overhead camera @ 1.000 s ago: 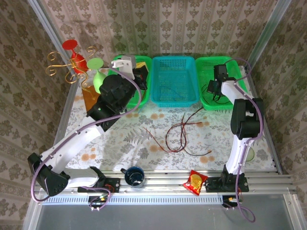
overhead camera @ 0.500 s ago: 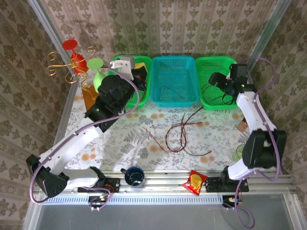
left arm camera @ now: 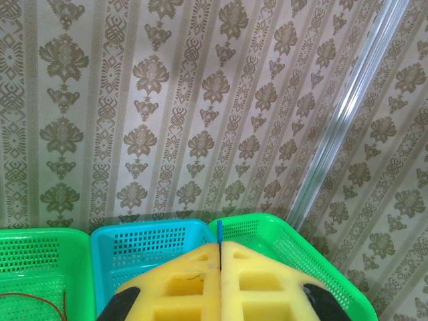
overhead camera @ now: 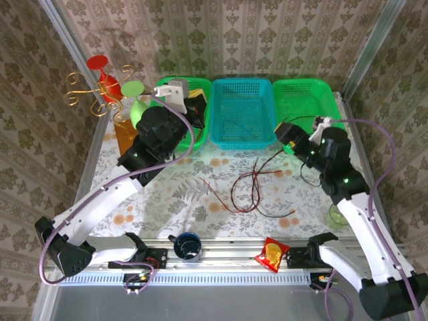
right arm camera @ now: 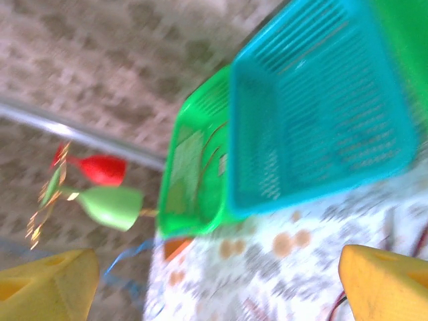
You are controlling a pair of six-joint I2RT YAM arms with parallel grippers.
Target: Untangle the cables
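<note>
I need to put the blue cable (right arm camera: 126, 254) into the blue basket, so my right gripper should pick it up next, away from the cable's end my left gripper holds.
A tangle of thin red and black cables (overhead camera: 251, 188) lies on the floral tablecloth in front of the blue basket (overhead camera: 242, 137). My left gripper (overhead camera: 178, 91) hangs over the left green basket (overhead camera: 200, 127). In the left wrist view its yellow pads (left arm camera: 194, 284) are pressed together on a thin blue cable (left arm camera: 219, 231), whose end pokes up between them. My right gripper (overhead camera: 283, 134) hovers above the table by the blue basket's right front corner. It is open, with nothing between its pads (right arm camera: 384, 281). The right wrist view is blurred; a blue cable (right arm camera: 120, 259) shows faintly there.
A third basket (overhead camera: 321, 90), green, stands at the back right. Back left is a gold stand with red and green cups (overhead camera: 107, 87). A dark mug (overhead camera: 187, 245) and a red snack packet (overhead camera: 273, 254) sit on the front rail. A green cup (overhead camera: 336, 215) stands at the right edge.
My right arm has swung out of the right green basket, down and left toward the table's middle, and its jaws have opened. The left arm has barely moved.
</note>
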